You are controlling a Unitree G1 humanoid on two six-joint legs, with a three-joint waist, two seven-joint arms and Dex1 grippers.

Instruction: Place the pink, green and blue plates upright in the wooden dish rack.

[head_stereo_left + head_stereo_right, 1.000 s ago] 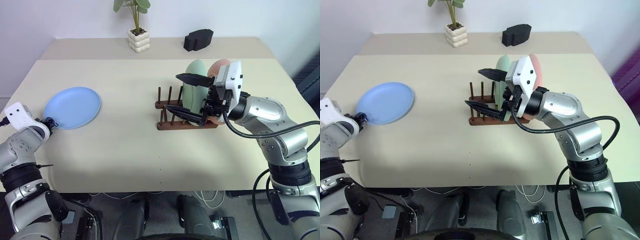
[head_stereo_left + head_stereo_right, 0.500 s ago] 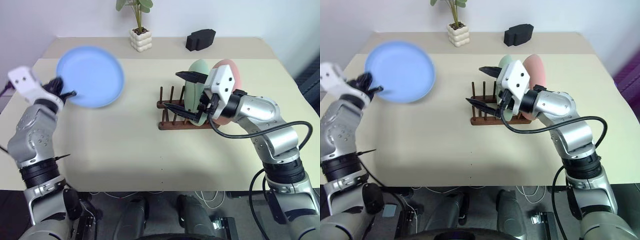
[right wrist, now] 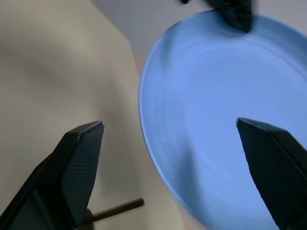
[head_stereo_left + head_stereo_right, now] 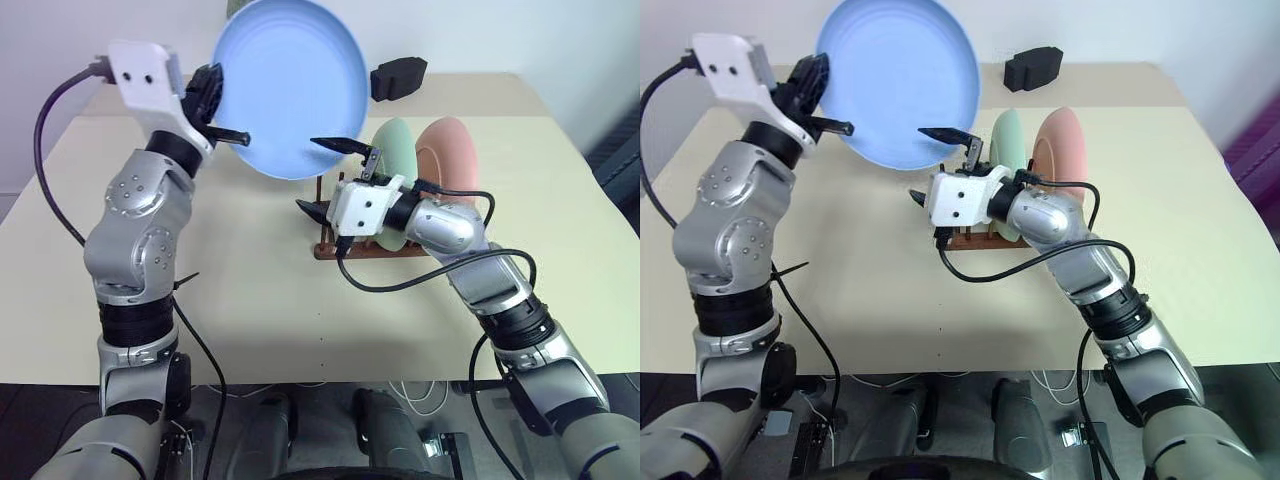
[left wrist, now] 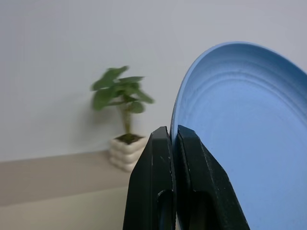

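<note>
The right gripper takes the blue plate by its rim [image 3: 148,143] from the left gripper next, to stand it upright in the dish rack.
My left gripper [image 4: 226,122] is shut on the rim of the light blue plate [image 4: 290,88] and holds it up in the air, nearly upright, to the left of and above the wooden dish rack [image 4: 338,250]. In the left wrist view the two fingers [image 5: 163,158] pinch the blue plate's [image 5: 249,139] edge. The green plate [image 4: 398,150] and the pink plate [image 4: 450,150] stand upright in the rack. My right gripper [image 4: 312,177] is open just below the blue plate, in front of the rack. Its wrist view shows the blue plate [image 3: 225,110] beyond the spread fingers [image 3: 79,163].
A black block [image 4: 398,78] sits at the back of the beige table [image 4: 250,290]. A potted plant [image 5: 122,100] in a white pot stands at the back, behind the raised plate. The rack's left pegs [image 4: 322,192] are bare.
My left arm has lifted the blue plate off the table and swung it up and to the right, toward the rack. My right gripper has rolled and shifted left, still open.
</note>
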